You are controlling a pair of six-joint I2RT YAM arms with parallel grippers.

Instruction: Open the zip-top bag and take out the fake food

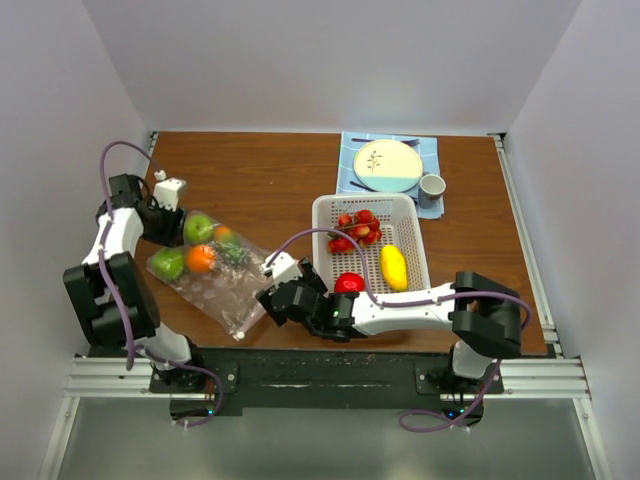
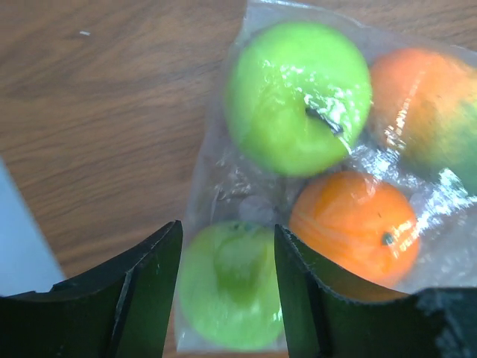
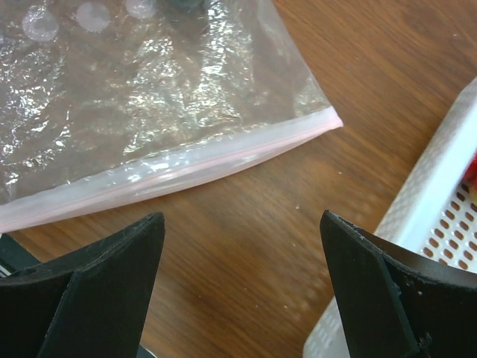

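Note:
The zip-top bag's far edge point(image 1: 177, 244) point(image 2: 209, 190) is opposite the zip, so my left gripper needs to grab it next. The bag's opening will stay free for the fake food.
The zip-top bag point(image 1: 218, 280) lies flat on the table's left side. It holds two green round fruits point(image 1: 198, 227), an orange point(image 1: 201, 258) and an orange-green fruit point(image 1: 226, 236). My left gripper point(image 1: 166, 218) is open at the bag's far end. In the left wrist view its fingers point(image 2: 227, 233) flank a green fruit point(image 2: 231, 291) inside the bag point(image 2: 216, 179). My right gripper point(image 1: 274, 292) is open and empty, over bare wood just short of the bag's pink zip strip point(image 3: 171, 168). Tomatoes on a vine point(image 1: 357, 228), a lemon point(image 1: 394, 266) and a red round fruit point(image 1: 349, 283) lie in the white basket.
The white perforated basket point(image 1: 323, 215) stands right of centre; its edge shows in the right wrist view point(image 3: 436, 194). A plate point(image 1: 388, 165), a cup point(image 1: 432, 186) and cutlery sit on a blue cloth at the back right.

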